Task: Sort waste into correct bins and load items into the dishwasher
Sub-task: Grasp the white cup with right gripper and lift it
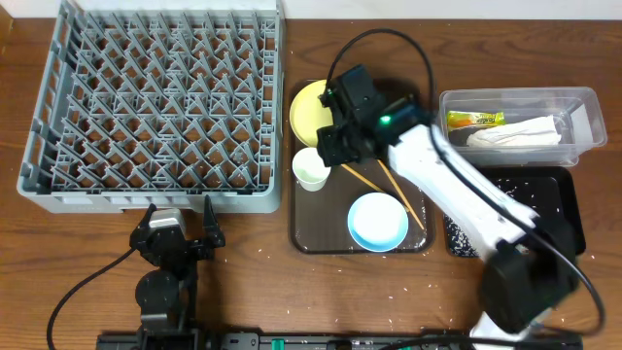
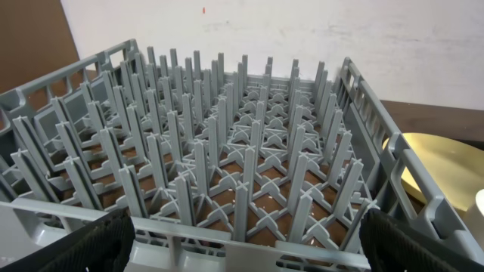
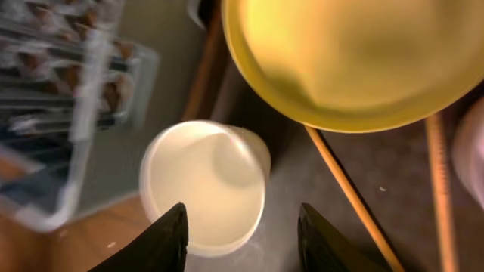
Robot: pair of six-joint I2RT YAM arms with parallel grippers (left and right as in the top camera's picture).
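My right gripper grabs the white cup by its rim on the chopsticks' side (image 1: 328, 168) (image 3: 261, 198) next, leaving the cup's base free for handover to my left gripper.
The grey dishwasher rack (image 1: 155, 97) fills the table's left and stands empty. On the brown tray lie a yellow plate (image 1: 311, 109), a small white cup (image 1: 311, 169) and a light-blue bowl (image 1: 378, 221). My right gripper (image 1: 333, 148) hovers over the tray between plate and cup. In the right wrist view it (image 3: 242, 236) is open, the cup (image 3: 204, 185) just beyond and partly between its fingertips, nothing gripped. The clear bin (image 1: 583, 102) holds the sachet (image 1: 474, 120) and napkin (image 1: 515, 136). The black bin (image 1: 569, 209) holds rice grains. My left gripper (image 1: 180, 231) stands open at the rack's near wall (image 2: 242, 242).
Two wooden chopsticks (image 1: 403, 199) lie slanted towards each other on the brown tray (image 1: 330, 228), between the plate and the blue bowl. Stray rice grains dot the table in front of the tray. The right arm stretches across the black bin's left part.
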